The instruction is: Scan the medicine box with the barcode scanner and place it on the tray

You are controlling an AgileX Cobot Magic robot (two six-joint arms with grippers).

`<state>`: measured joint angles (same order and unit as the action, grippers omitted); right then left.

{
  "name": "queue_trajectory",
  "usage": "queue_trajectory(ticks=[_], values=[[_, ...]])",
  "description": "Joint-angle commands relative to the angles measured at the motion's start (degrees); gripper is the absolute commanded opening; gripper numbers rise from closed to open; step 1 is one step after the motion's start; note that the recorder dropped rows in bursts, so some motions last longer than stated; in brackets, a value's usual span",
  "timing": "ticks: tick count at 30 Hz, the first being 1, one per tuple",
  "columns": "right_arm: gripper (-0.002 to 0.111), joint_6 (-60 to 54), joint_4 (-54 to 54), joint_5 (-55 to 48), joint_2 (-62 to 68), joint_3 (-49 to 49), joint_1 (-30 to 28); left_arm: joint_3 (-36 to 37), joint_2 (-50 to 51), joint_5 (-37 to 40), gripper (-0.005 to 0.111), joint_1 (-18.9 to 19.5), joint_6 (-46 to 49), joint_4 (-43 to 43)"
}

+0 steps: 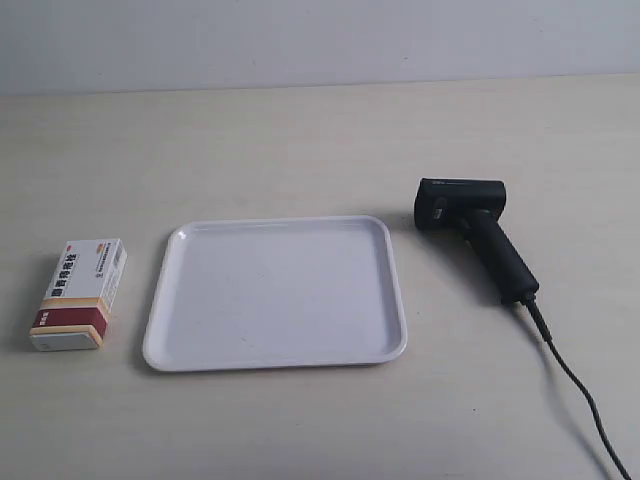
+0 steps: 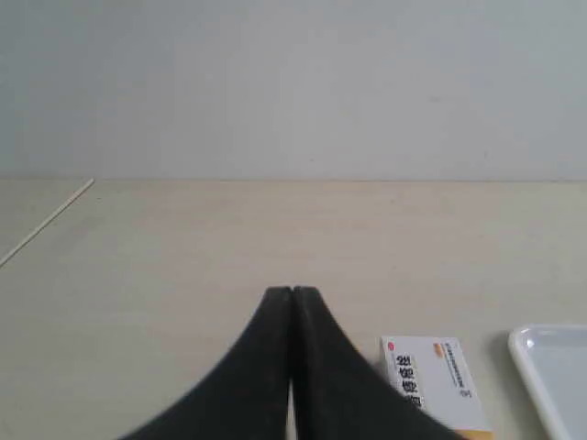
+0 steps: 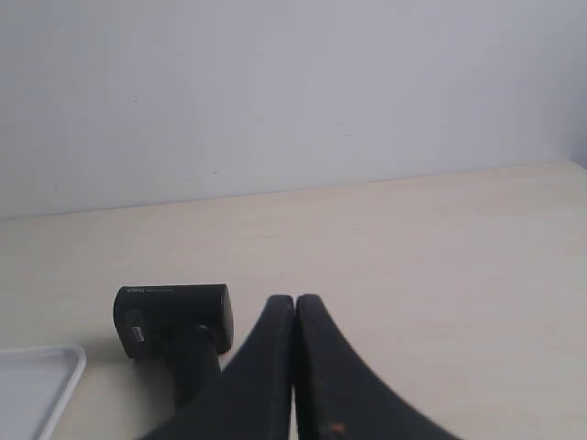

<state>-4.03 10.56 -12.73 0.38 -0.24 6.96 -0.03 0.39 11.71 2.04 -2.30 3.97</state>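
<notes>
I need to reach the medicine box with my left gripper and grab its dark red banded end, so the medicine box's barcode end stays free to be scanned.
The medicine box lies flat on the table at the exterior view's left, its dark red band toward the camera. The white tray sits in the middle with nothing on it. To its right lies the black barcode scanner, its cable trailing to the lower right. Neither arm shows in the exterior view. My left gripper is shut with nothing in it, and the medicine box lies well ahead of its fingers. My right gripper is shut and empty too, with the barcode scanner well ahead of it.
The scanner's black cable runs off the exterior view's lower right corner. A corner of the tray shows past the box in the left wrist view, and another corner of the tray shows beside the scanner in the right wrist view. A pale wall stands behind the table.
</notes>
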Motion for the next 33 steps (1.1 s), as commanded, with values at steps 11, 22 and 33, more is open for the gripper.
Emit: queue_trajectory(ticks=[11,22,33], values=[[0.0,-0.5,0.0,2.4,-0.4,0.2,-0.3,0.0,-0.4,-1.7,0.002,0.1,-11.0,-4.0],[0.0,1.2,4.3,9.7,-0.4,0.2,-0.3,-3.7,9.1,-9.4,0.0,0.1,-11.1,-7.6],[0.0,8.1,12.9,13.8,-0.4,0.2,-0.3,-8.9,53.2,-15.3,0.006,-7.1,-3.7,-7.0]])
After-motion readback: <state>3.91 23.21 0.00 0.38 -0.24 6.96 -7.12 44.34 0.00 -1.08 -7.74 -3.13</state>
